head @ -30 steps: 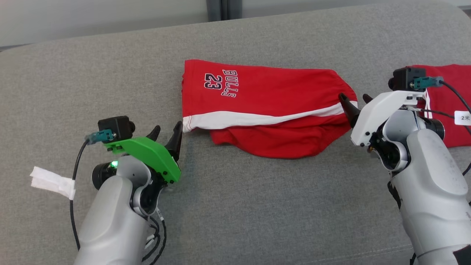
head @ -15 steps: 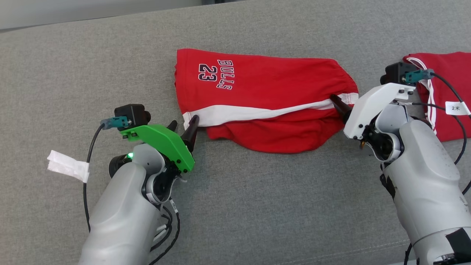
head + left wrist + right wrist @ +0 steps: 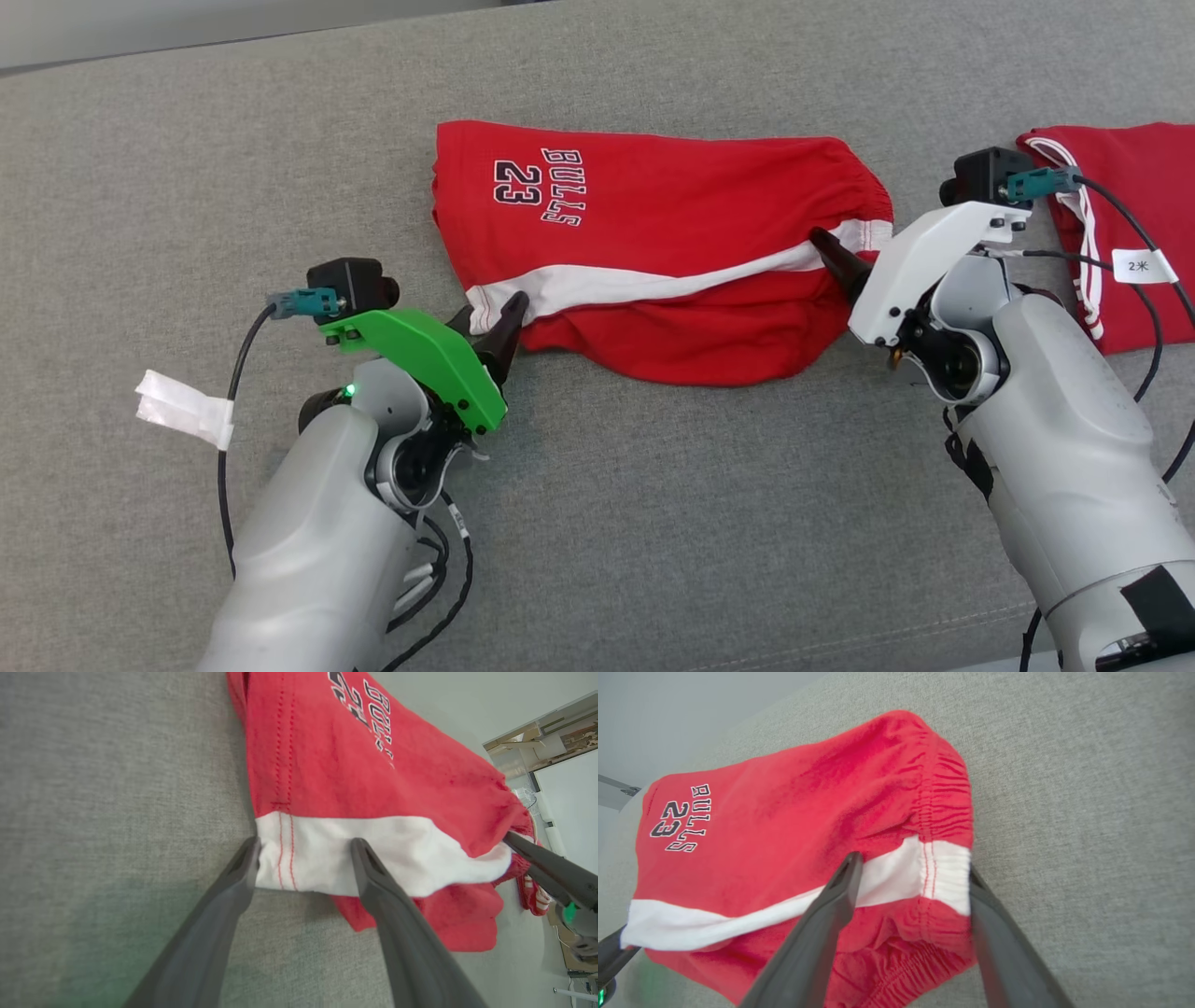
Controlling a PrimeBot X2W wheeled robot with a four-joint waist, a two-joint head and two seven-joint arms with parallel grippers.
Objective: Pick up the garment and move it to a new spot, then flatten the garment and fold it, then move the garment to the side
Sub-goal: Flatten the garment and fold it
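The left gripper pinches the white stripe by its hem end (image 3: 493, 296) (image 3: 286, 851) next, to lift and spread out the red shorts before folding that stripe over onto the other one.
Red shorts (image 3: 672, 233) with a white side stripe and "BULLS 23" print lie folded over on the grey cushion (image 3: 653, 523). My left gripper (image 3: 490, 317) is open at the hem end, its fingers straddling the white stripe corner (image 3: 303, 858). At the waistband end my right gripper (image 3: 840, 261) is also open. Its fingers stand on either side of the white part of the elastic band (image 3: 945, 872). In the left wrist view the shorts (image 3: 373, 788) stretch away toward the right gripper's finger (image 3: 542, 868). The shorts (image 3: 784, 826) spread leftward in the right wrist view.
A second red garment (image 3: 1130, 233) with white cords lies at the right edge, behind my right wrist. A white tape tag (image 3: 182, 409) hangs on the left arm's cable. The cushion's back edge meets a pale wall (image 3: 187, 28) at the top.
Both grippers have moved in onto the ends of the shorts, left at the hem stripe, right at the waistband. The head camera has tilted, shifting the picture.
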